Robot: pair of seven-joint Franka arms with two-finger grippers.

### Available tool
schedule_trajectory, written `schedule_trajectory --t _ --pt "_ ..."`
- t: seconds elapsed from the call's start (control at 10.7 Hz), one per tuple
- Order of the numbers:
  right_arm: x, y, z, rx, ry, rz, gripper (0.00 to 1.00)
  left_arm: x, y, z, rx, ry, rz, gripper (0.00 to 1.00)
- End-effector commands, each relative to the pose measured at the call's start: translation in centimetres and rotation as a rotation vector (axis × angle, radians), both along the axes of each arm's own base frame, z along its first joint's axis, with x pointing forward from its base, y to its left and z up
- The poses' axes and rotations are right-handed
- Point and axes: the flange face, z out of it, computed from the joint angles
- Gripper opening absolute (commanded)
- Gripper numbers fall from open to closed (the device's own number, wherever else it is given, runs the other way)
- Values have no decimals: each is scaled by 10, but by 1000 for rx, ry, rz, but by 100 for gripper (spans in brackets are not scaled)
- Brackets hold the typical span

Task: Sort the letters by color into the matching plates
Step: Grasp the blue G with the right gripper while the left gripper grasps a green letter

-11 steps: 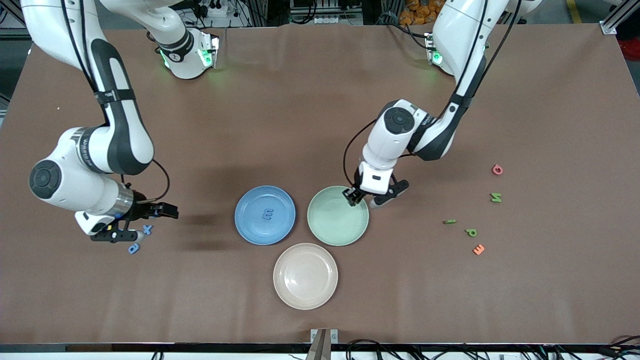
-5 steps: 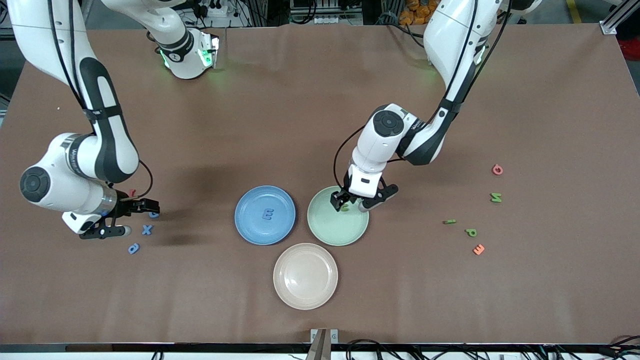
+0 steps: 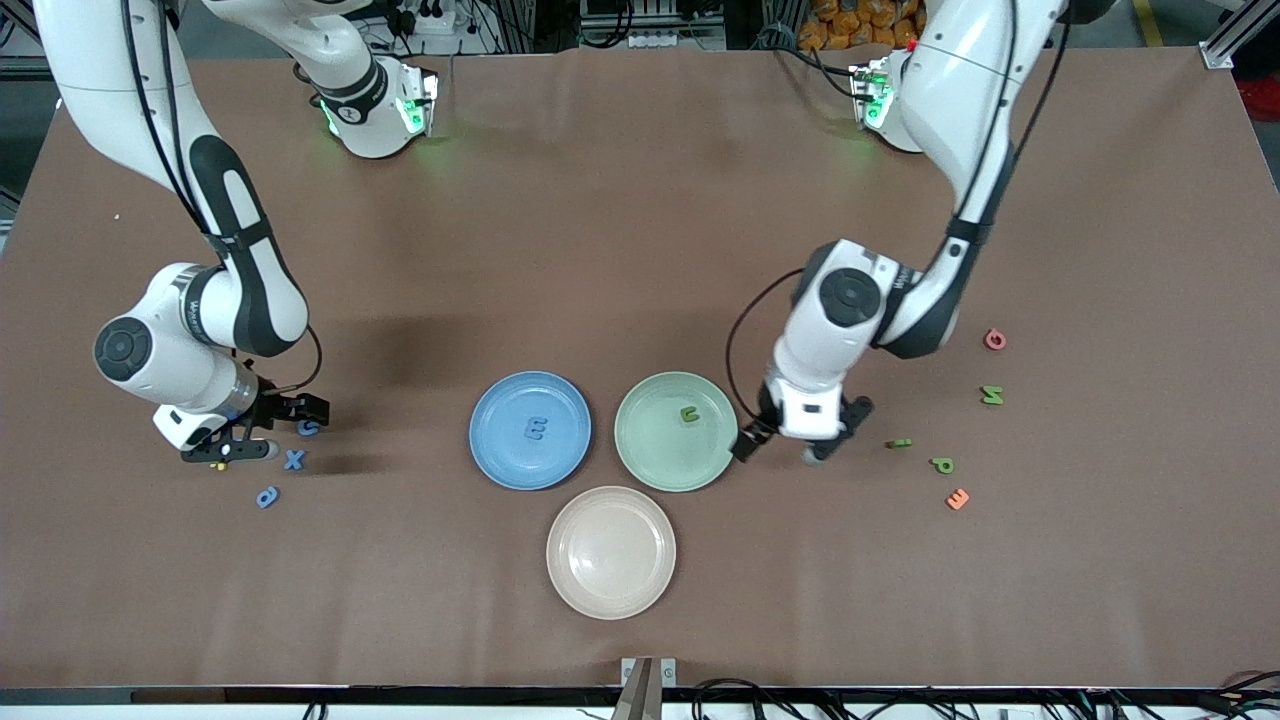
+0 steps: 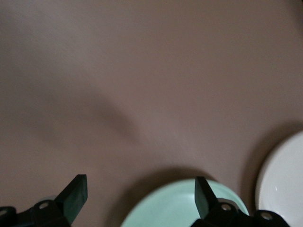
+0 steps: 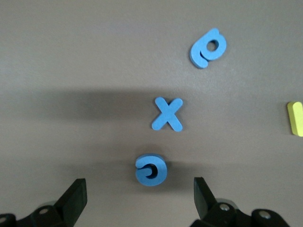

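Observation:
My right gripper's fingers are short of the curled blue letter (image 3: 308, 428), so it isn't time to close yet. My right gripper should first lower about 3 cm toward the curled blue letter and then close on it.
In the front view the blue plate (image 3: 503, 455) holds one blue letter (image 3: 535, 429), and the green plate (image 3: 655, 455) holds one green letter (image 3: 690, 413). My left gripper (image 3: 783, 450) (image 4: 139, 198) is open and empty, low beside the green plate's (image 4: 180, 208) rim toward the left arm's end. My right gripper (image 3: 280, 430) (image 5: 137, 198) is open over three blue letters: a curled one (image 3: 308, 427) (image 5: 150, 170) just ahead of its jaws, an X (image 3: 293, 460) (image 5: 167, 114) and a round one (image 3: 266, 496) (image 5: 208, 47). Three green letters (image 3: 941, 465) lie toward the left arm's end.
A beige-pink plate (image 3: 611, 600) (image 4: 284, 179) sits nearer the front camera than the two coloured plates. A red letter (image 3: 994, 340) and an orange letter (image 3: 957, 498) lie among the green ones. A yellow piece (image 5: 295, 118) lies beside the blue letters.
My left gripper opened and left the green letter in the green plate, then moved off the plate toward the left arm's end. My right gripper shifted over the blue letters, still open.

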Motion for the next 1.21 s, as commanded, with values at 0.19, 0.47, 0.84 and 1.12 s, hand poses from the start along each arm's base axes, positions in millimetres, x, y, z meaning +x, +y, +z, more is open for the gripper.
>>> schedule_trajectory --t 0.19,0.47,0.84,1.12 --pt "-10 -7 -30 -18 -19 5 100 22 71 2 -26 129 448 100" --pt "-13 -2 -40 -19 -20 10 87 26 109 -11 36 197 614 100" --pt "-11 1 -38 -19 -27 22 40 30 147 -24 94 236 692 100" --pt "-11 -5 -37 -18 -31 44 15 33 163 -33 102 246 705 100"
